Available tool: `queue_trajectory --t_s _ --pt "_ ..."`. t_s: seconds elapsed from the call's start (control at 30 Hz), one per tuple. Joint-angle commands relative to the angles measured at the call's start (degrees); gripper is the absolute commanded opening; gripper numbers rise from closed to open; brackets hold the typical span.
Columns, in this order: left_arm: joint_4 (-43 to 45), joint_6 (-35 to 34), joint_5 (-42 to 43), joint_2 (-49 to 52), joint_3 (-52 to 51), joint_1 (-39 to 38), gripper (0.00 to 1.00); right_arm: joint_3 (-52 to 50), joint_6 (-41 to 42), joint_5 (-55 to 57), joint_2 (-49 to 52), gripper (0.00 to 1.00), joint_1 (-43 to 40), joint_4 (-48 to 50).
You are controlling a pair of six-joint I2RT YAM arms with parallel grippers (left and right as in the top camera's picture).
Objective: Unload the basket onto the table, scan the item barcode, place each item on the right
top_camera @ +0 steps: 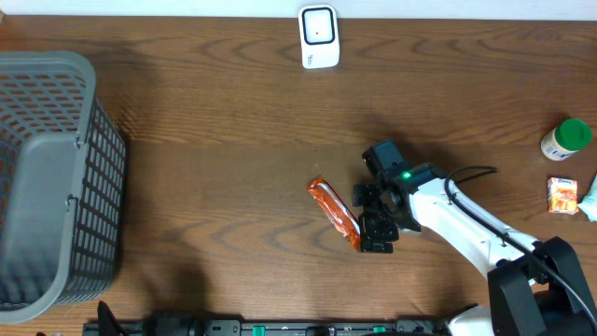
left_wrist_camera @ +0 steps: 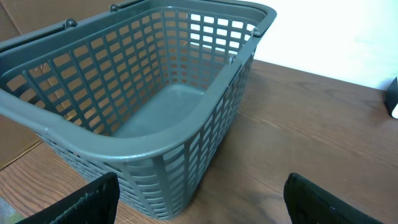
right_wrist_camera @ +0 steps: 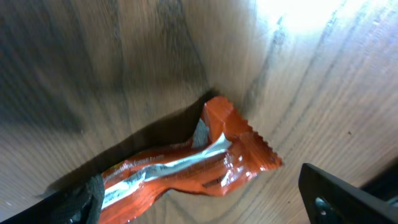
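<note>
The orange snack needs its length uncovered for the scan, so my right gripper should grab the snack's near end next.
The item, a long snack in an orange wrapper (top_camera: pixel 334 213), lies flat on the wooden table near the middle. My right gripper (top_camera: pixel 371 239) is down at its near end, open. In the right wrist view the orange wrapper (right_wrist_camera: pixel 186 168) lies between the two black fingers, its lower end against the left finger (right_wrist_camera: pixel 74 205) and apart from the other one; nothing is gripped. A white barcode scanner (top_camera: pixel 318 37) stands at the table's far edge. My left gripper (left_wrist_camera: pixel 202 211) is open and empty, facing the grey basket (left_wrist_camera: pixel 155 81).
The grey mesh basket (top_camera: pixel 56 177) fills the table's left side. At the right edge stand a green-capped bottle (top_camera: pixel 566 138), a small orange packet (top_camera: pixel 562 195) and a white object (top_camera: pixel 590 201).
</note>
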Motion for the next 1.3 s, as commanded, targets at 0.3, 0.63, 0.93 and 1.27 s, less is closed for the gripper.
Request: queue_trajectory --t_s 0.3,0.63,0.93,1.27 --pt "0.13 -0.09 -0.13 0.13 0.13 0.20 0.85 -2.21 0.81 -1.53 0.42 0.99 -0.20 4.46" --pt "0.13 -0.11 -0.13 0.13 0.13 0.20 0.85 -2.51 0.81 -1.07 4.72 0.99 1.88 5.46" --pt "0.13 -0.11 -0.13 0.13 0.13 0.20 0.85 -2.51 0.79 -3.21 10.60 0.84 2.58 9.97" --pt "0.13 -0.09 -0.13 0.13 0.13 0.20 0.85 -2.51 -5.38 2.60 10.67 0.01 -0.31 11.23"
